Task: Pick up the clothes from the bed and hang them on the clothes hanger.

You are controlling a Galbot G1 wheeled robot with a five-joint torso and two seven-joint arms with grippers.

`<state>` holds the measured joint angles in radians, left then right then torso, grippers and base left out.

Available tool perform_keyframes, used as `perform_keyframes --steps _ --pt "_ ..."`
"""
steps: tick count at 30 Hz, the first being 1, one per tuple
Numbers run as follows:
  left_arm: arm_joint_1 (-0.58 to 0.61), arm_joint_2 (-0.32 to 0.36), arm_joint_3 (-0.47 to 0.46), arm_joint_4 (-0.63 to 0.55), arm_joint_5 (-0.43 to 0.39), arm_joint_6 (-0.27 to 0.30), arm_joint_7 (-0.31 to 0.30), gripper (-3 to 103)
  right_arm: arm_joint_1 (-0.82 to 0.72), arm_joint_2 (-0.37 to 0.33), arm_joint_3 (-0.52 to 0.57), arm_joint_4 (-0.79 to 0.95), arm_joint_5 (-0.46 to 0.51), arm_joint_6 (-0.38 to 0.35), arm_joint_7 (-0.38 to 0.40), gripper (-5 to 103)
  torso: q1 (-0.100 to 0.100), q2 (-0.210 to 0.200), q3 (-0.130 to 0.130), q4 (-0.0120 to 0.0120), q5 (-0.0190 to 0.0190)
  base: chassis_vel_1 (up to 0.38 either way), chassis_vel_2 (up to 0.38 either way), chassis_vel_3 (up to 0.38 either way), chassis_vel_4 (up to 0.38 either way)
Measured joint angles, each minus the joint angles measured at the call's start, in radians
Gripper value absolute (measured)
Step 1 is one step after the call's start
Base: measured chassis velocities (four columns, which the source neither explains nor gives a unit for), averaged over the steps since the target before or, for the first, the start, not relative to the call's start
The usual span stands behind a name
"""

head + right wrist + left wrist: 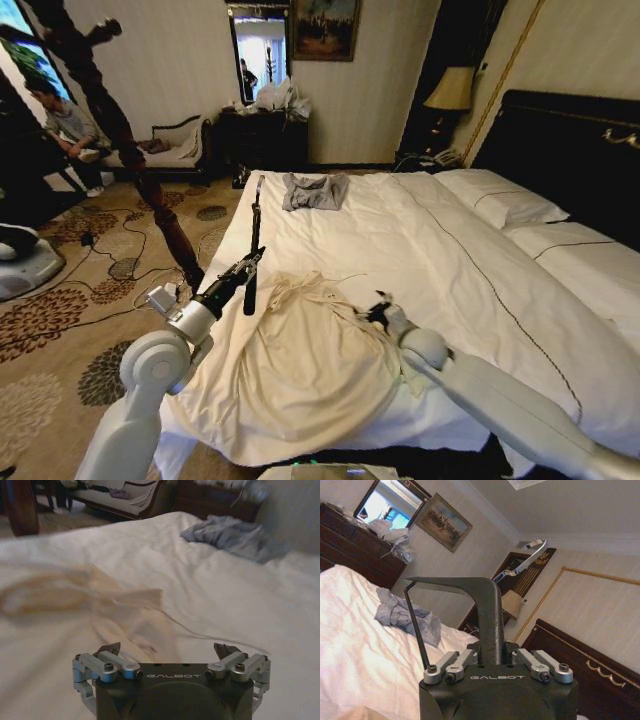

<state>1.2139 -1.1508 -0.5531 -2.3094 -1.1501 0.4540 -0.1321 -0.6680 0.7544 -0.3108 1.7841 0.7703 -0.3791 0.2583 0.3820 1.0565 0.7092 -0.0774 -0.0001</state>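
Note:
The cloth below lies spread and slack over the bed, so my right gripper will next grab the shirt by its raised top edge to hang it.
The clothes, a cream long-sleeved shirt, lie crumpled on the bed near its foot corner. My left gripper is shut on the thin black clothes hanger, holding it over the bed's left edge just beyond the shirt. In the left wrist view the hanger rises from between the closed fingers, its wire hook to one side. My right gripper stands open at the shirt's right edge. In the right wrist view that gripper has its fingertips spread just above the shirt.
A small grey garment lies at the bed's far end. White pillows rest against the black headboard on the right. A dark wooden coat stand rises left of the bed over patterned carpet with cables. A dark dresser stands at the back wall.

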Motion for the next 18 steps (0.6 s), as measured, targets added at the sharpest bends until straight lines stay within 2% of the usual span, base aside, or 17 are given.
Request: perform_keyframes --steps 1,2,5,7,8,15,18 --pt "0.003 -0.001 0.001 -0.003 0.005 0.0 0.0 23 0.022 0.009 -0.015 -0.009 0.037 -0.016 0.0 101 0.0 0.0 0.0 0.0001 -0.0007 0.0 0.0 0.0 0.0" --pt "0.007 -0.002 0.002 -0.009 0.008 0.001 0.0 23 0.047 0.017 -0.034 -0.022 0.062 -0.037 -0.007 98 0.0 0.0 0.0 -0.0001 0.0001 0.0 0.0 0.0 0.0" --pt "0.018 -0.005 -0.002 -0.027 0.009 0.005 0.001 23 0.105 0.026 -0.079 -0.041 0.056 -0.141 -0.025 94 0.0 0.0 0.0 -0.0006 0.0 0.0 0.0 0.0 0.0" --pt "0.021 -0.005 -0.004 -0.03 0.008 0.005 0.001 23 0.112 0.028 -0.09 -0.038 0.053 -0.164 -0.02 94 0.0 0.0 0.0 -0.0006 0.0002 0.0 0.0 0.0 0.0" --pt "0.024 -0.005 -0.005 -0.032 0.008 0.005 0.001 23 0.118 0.031 -0.102 -0.035 0.046 -0.172 -0.016 91 0.0 0.0 0.0 -0.0007 0.0 0.0 0.0 0.0 0.0" --pt "0.039 -0.014 -0.008 -0.037 0.009 0.006 -0.002 23 0.147 0.078 -0.164 -0.057 -0.049 -0.137 0.01 96 0.0 0.0 0.0 -0.0004 0.0 0.0 0.0 0.0 0.0" --pt "0.049 -0.015 -0.015 -0.041 0.009 0.006 -0.002 23 0.169 0.114 -0.196 -0.072 -0.053 -0.162 0.048 83 0.0 0.0 0.0 -0.0002 0.0 0.0 0.0 0.0 0.0"
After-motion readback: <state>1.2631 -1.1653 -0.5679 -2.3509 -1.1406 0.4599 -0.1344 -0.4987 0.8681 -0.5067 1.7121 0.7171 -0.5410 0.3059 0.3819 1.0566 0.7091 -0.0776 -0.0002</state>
